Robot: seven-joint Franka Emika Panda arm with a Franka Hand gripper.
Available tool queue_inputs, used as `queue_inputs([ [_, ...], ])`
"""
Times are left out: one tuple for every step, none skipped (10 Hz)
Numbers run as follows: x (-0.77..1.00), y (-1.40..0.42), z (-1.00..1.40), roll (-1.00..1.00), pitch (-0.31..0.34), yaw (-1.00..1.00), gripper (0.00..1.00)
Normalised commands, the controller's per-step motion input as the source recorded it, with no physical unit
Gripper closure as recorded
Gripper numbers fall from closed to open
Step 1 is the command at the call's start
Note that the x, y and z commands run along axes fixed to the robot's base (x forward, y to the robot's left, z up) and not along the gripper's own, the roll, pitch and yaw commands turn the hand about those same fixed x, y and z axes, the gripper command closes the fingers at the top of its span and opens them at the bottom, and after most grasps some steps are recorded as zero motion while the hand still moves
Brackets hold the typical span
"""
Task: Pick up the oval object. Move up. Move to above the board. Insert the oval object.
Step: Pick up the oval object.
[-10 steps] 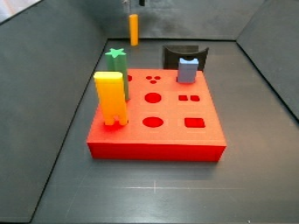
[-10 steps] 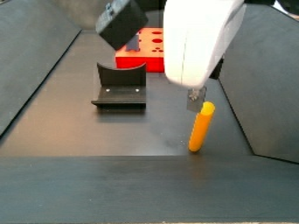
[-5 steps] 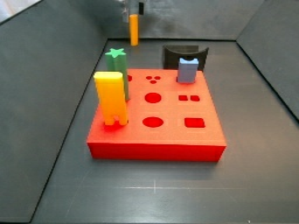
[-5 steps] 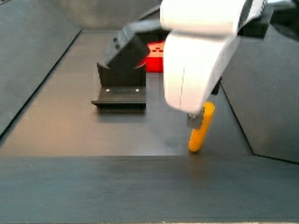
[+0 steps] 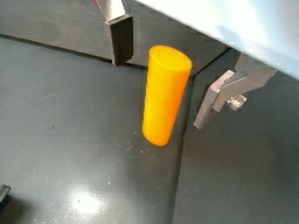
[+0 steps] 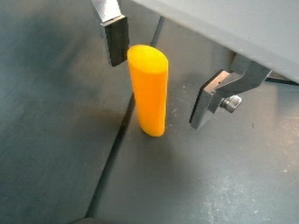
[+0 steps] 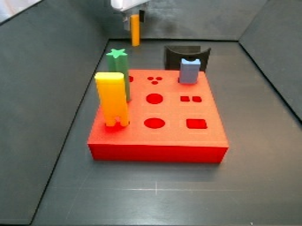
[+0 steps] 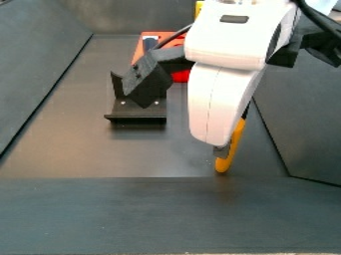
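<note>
The orange oval object has to go into the red board [image 7: 165, 124], so I will next grab it by its upper part [image 7: 134, 18] with my gripper to insert it.
The oval object, a slim orange peg, stands upright on the dark floor in both wrist views [image 5: 165, 94] [image 6: 149, 89] and at the far wall in a side view [image 7: 136, 33]. In a side view [image 8: 234, 143] the arm hides most of it. My gripper [image 5: 166, 77] [image 6: 160, 72] is open and straddles the peg's upper part, with a gap on each side between fingers [image 5: 121, 39] [image 6: 114, 40] and peg. The red board [image 7: 165, 124] with shaped holes lies mid-floor, well away from the gripper.
On the board stand a yellow-to-orange block [image 7: 111, 100], a green star-topped peg [image 7: 117, 58] and a grey-blue peg [image 7: 189, 70]. The dark fixture [image 8: 138, 101] [image 7: 185, 55] stands behind the board. Sloped grey walls enclose the floor.
My gripper has come down over the orange peg; its fingers now reach beside the peg's upper part. The peg has not moved.
</note>
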Motion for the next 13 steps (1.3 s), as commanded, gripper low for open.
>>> queue_inputs([
  [-0.07, 0.03, -0.09, -0.28, -0.239, -0.10, 0.00],
  [-0.09, 0.08, -0.02, -0.30, -0.220, -0.18, 0.00],
  [-0.16, 0.09, 0.00, -0.34, -0.279, -0.17, 0.00],
  [-0.09, 0.07, -0.09, -0.25, -0.204, -0.10, 0.00],
  [0.00, 0.01, -0.12, -0.15, -0.107, -0.04, 0.00],
  [0.00, 0.00, -0.12, -0.02, -0.027, 0.00, 0.00],
  [0.03, 0.00, -0.12, 0.00, 0.000, 0.01, 0.00],
  [0.00, 0.00, -0.17, 0.00, 0.000, 0.01, 0.00],
  [0.00, 0.00, -0.12, 0.00, 0.000, 0.00, 0.00],
  [0.00, 0.00, 0.00, 0.00, -0.027, 0.00, 0.00],
  [0.00, 0.00, 0.00, 0.02, 0.000, 0.00, 0.00],
  [0.00, 0.00, 0.00, 0.00, 0.000, 0.00, 0.00],
  [0.00, 0.00, 0.00, 0.00, 0.000, 0.00, 1.00],
])
